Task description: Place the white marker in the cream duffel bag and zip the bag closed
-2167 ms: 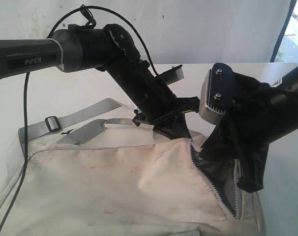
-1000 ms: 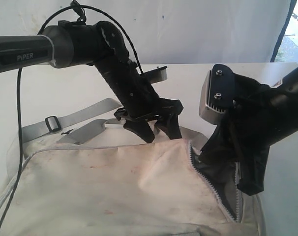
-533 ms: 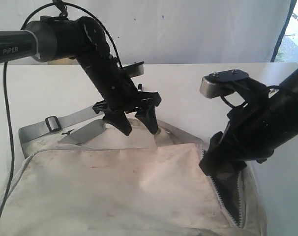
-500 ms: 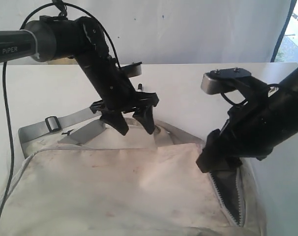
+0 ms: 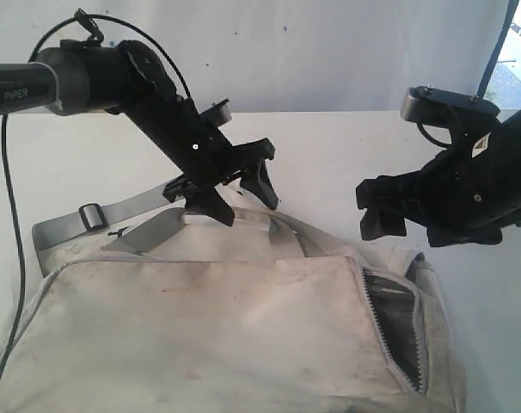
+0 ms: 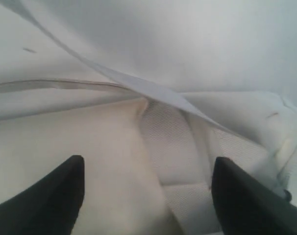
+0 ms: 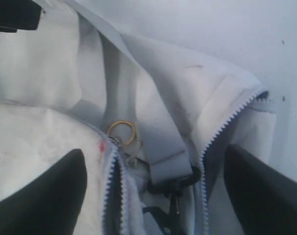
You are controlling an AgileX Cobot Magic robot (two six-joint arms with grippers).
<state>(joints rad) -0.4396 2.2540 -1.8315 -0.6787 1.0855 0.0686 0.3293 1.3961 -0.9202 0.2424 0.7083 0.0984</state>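
My left gripper grabs the grey handle strap of the cream duffel bag next, to handle the bag for packing.
The cream duffel bag lies across the near part of the white table. Its zipper gapes open at the right end, showing dark lining. The white marker is not visible in any view. My left gripper hangs open just above the bag's far edge, over a grey handle strap and cream fabric, holding nothing. My right gripper is open and empty, raised above the bag's right end. In the right wrist view the right gripper looks down on the parted zipper teeth, a brass ring and a black clip.
A grey shoulder strap with a black buckle trails off the bag's left far corner. The white table runs back to a pale wall. A black cable hangs from the left arm down the left side.
My right gripper has opened and lifted up and to the right, out of the bag's zipper opening. The left gripper has drifted left and opened.
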